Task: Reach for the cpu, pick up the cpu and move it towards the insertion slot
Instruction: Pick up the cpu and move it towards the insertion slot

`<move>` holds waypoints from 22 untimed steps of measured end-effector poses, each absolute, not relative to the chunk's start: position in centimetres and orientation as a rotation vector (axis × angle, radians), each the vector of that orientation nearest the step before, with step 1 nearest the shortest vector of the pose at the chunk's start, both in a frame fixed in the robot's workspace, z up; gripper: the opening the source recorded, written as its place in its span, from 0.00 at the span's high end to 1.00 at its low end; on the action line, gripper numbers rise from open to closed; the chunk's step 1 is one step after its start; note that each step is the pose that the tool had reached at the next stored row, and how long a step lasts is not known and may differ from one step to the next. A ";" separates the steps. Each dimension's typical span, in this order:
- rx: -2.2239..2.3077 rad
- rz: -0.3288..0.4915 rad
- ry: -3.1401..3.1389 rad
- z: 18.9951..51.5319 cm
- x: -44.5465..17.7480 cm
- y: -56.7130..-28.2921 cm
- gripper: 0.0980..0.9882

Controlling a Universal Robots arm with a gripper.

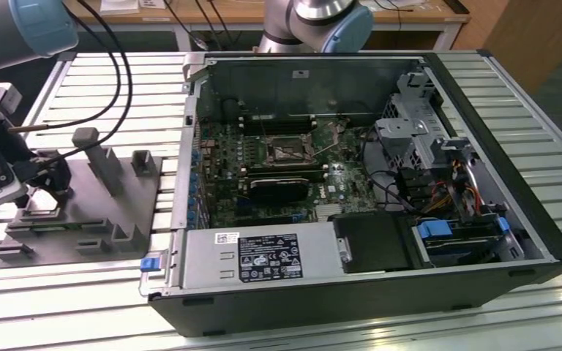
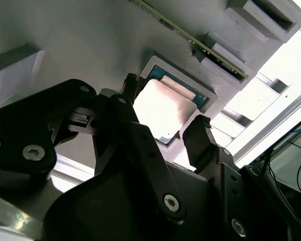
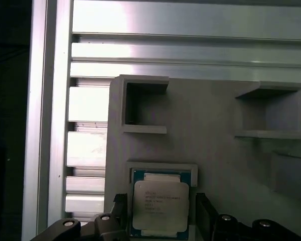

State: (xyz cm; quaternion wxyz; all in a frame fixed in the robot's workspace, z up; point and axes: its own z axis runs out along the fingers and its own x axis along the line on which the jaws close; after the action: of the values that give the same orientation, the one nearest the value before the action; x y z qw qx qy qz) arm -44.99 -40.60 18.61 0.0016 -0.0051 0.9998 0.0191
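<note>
The raised grey side of the fixture plate's hollow (image 3: 162, 165) hugs the cpu's end. Next, my gripper takes hold of the cpu by its exposed opposite side edges.
The cpu (image 3: 159, 205) is a flat square chip with a silvery top. It lies in a square recess of the grey fixture plate (image 3: 215, 150), and it also shows in the second wrist view (image 2: 166, 98). My gripper (image 3: 160, 215) is open and straddles the chip, with one black fingertip (image 2: 132, 84) on one side and the other (image 2: 199, 129) on the opposite side, small gaps between. In the exterior view the gripper (image 1: 39, 201) hangs low over the fixture (image 1: 96, 219) at that view's left. The insertion slot (image 1: 286, 151) sits on the motherboard inside the open computer case.
The open computer case (image 1: 476, 168) lies on a slatted metal table (image 1: 85, 292), to the exterior view's right of the fixture. Grey blocks (image 1: 100, 161) stand upright on the fixture near the gripper. Black cables (image 1: 115, 80) hang from the arm. The arm's base and shoulder stand behind the case.
</note>
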 end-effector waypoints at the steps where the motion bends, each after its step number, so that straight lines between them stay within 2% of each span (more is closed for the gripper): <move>1: -0.016 0.060 3.138 18.6 -45.0 -40.6 0.38; 16: -0.016 0.060 3.138 18.4 -45.0 -40.4 0.38; 18: -0.016 0.060 3.138 18.4 -45.0 -40.4 0.40; 19: -0.016 0.060 3.138 18.4 -45.0 -40.4 0.47; 22: -0.016 0.060 3.138 18.4 -45.0 -40.4 0.50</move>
State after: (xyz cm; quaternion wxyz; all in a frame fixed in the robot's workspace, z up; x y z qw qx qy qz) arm -44.99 -40.42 18.36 0.0015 -0.0051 0.9998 0.0191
